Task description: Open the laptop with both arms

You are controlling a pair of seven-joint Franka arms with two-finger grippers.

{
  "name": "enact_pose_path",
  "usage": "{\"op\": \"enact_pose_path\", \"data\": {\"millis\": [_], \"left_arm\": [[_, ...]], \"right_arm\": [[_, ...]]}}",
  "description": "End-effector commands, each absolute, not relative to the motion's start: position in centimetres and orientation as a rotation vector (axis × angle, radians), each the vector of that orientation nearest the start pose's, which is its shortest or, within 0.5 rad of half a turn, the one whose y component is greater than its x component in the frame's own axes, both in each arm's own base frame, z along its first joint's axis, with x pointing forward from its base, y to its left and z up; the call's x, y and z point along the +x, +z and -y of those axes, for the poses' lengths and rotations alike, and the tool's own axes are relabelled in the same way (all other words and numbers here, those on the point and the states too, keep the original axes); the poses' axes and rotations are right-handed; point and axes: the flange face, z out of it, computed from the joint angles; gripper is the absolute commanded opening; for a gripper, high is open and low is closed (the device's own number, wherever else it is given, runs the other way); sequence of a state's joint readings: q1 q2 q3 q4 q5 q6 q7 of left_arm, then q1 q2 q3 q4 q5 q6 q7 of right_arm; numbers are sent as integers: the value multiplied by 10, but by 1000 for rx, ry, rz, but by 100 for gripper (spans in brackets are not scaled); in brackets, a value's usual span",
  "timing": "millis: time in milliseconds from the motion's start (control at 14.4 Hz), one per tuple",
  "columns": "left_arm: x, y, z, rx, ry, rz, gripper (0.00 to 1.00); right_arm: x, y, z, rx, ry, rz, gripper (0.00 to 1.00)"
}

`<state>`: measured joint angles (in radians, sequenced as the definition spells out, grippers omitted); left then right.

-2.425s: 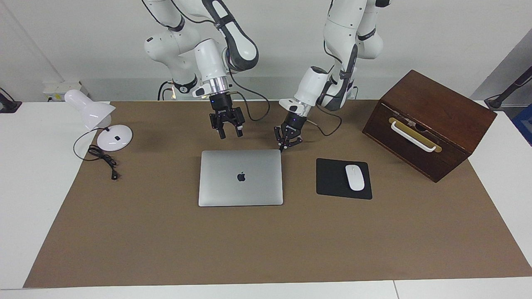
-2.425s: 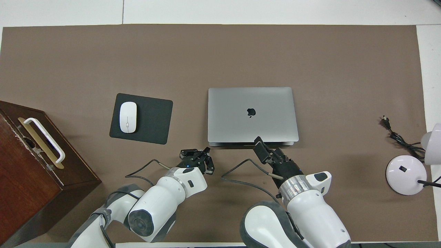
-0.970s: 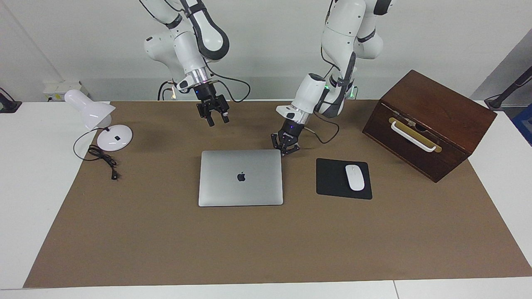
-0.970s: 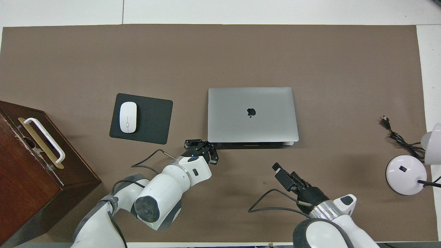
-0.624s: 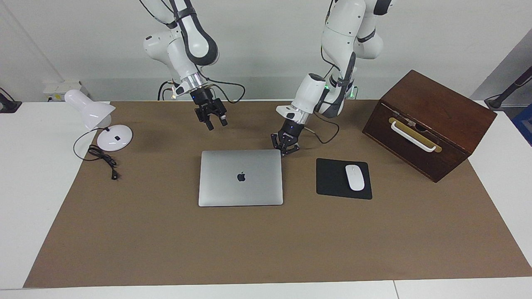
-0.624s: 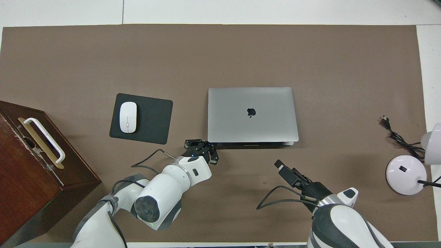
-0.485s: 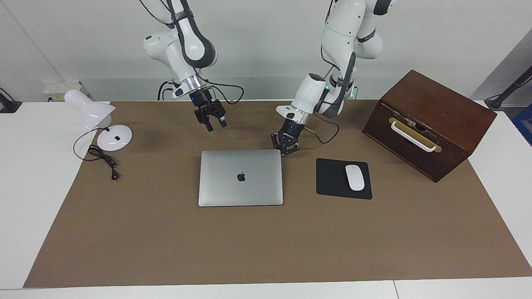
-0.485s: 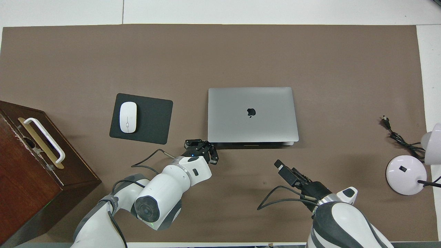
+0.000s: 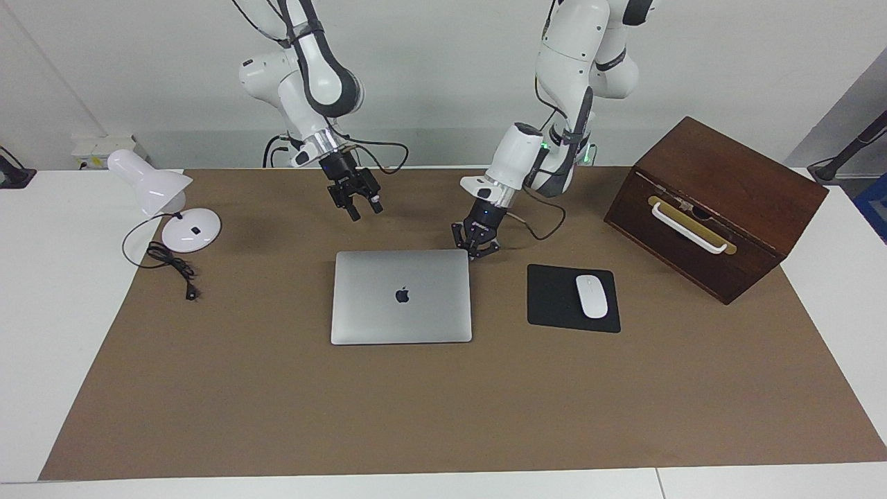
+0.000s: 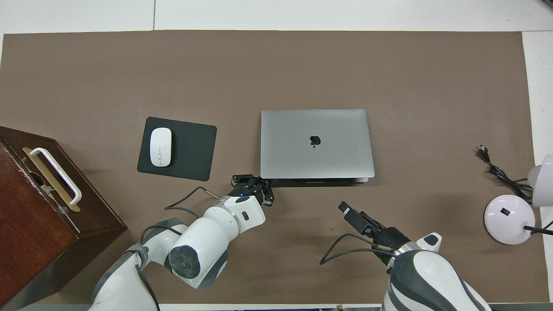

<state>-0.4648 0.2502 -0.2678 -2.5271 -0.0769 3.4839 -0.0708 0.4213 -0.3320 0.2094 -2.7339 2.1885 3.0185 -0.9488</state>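
I will next take hold of the lid with my right gripper by its free edge (image 10: 321, 178), opposite the hinge (image 10: 313, 110), so that the laptop can be opened.
The silver-grey laptop (image 9: 402, 296) lies closed on the brown mat, its apple logo up; it also shows in the overhead view (image 10: 315, 142). My left gripper (image 9: 477, 251) is low at the laptop's corner nearest the robots, toward the left arm's end, right beside the lid's edge; in the overhead view (image 10: 259, 185) it sits just off that corner. My right gripper (image 9: 364, 210) is open and empty, raised over bare mat on the robots' side of the laptop, toward the right arm's end; it also shows in the overhead view (image 10: 345, 209).
A black mouse pad (image 9: 551, 298) with a white mouse (image 9: 591, 296) lies beside the laptop toward the left arm's end. A dark wooden box (image 9: 714, 208) with a white handle stands past it. A white desk lamp (image 9: 173, 201) and its cable (image 9: 173, 267) are at the right arm's end.
My right gripper has moved down and away from the laptop's near edge toward its own base. My left gripper has closed in on the laptop's corner and stayed there. The laptop has not moved.
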Motion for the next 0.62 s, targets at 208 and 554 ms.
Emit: {"op": "enact_pose_path", "data": {"millis": [208, 554], "left_arm": [[390, 258, 336, -3160, -1089, -914, 0], [391, 253, 334, -3158, -1075, -910, 0]], "right_arm": [[325, 313, -144, -2268, -631, -642, 100], [327, 305, -148, -2237, -606, -654, 100]]}}
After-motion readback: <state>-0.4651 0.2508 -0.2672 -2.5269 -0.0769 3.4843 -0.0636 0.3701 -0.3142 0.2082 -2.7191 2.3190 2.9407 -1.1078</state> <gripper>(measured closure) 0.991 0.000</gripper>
